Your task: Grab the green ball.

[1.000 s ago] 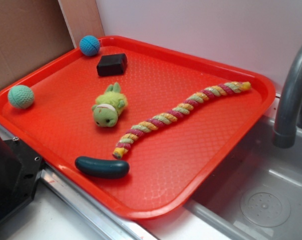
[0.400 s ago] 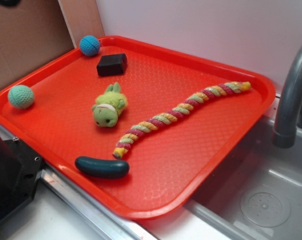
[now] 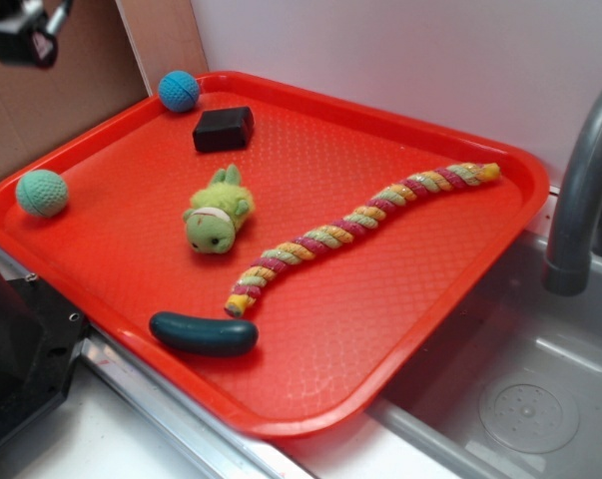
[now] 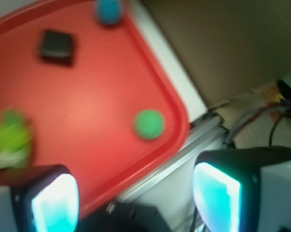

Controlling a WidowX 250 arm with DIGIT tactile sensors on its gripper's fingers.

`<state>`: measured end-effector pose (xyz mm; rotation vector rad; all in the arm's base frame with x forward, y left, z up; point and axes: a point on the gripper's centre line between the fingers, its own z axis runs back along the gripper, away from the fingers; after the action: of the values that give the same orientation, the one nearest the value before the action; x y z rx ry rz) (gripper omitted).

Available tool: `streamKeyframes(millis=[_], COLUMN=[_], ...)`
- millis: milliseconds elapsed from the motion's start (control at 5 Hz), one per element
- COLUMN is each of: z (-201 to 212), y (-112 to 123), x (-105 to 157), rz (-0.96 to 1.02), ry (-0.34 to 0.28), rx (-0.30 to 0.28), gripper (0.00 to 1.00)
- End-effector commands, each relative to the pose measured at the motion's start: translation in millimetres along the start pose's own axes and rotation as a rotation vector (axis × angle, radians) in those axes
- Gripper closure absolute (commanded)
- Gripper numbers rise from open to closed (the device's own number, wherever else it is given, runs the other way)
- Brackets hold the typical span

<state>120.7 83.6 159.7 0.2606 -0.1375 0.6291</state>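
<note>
I will grab the green ball next by the round sides of the green ball (image 3: pixel 41 193), to pick it up from the red tray.
The green ball (image 3: pixel 41 193) is a small mint knitted ball lying on the red tray (image 3: pixel 400 329) near its left rim. It also shows in the wrist view (image 4: pixel 149 123), close to the tray's corner. My gripper (image 3: pixel 23 35) hangs high in the exterior view's top left corner, well above and behind the ball. In the wrist view the gripper (image 4: pixel 135 200) is open and empty, its two fingers wide apart, with the ball below and ahead of them.
On the tray lie a blue knitted ball (image 3: pixel 179 90), a black block (image 3: pixel 223 129), a yellow-green plush animal (image 3: pixel 219 213), a striped rope toy (image 3: pixel 360 222) and a dark green cucumber-shaped piece (image 3: pixel 203 333). A grey tap (image 3: pixel 580 190) and sink stand at the right. Brown cardboard stands behind the tray.
My gripper has come into the exterior view at the top left corner, where it did not show before. The things on the tray have not moved.
</note>
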Motion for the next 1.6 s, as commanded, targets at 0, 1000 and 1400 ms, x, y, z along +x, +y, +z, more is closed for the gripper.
streamKeyframes(millis=[0,1000,1400], z=[-78.8,-114.9,-132.2], y=[-3.4,13.1,16.2], x=[7.2,-1.2,-2.4], rz=[0.049,0.068,0.083], ry=[0.066,0.204,0.281], rx=[-0.089,-0.118,-0.064], gripper=[0.0,0.0,0.0])
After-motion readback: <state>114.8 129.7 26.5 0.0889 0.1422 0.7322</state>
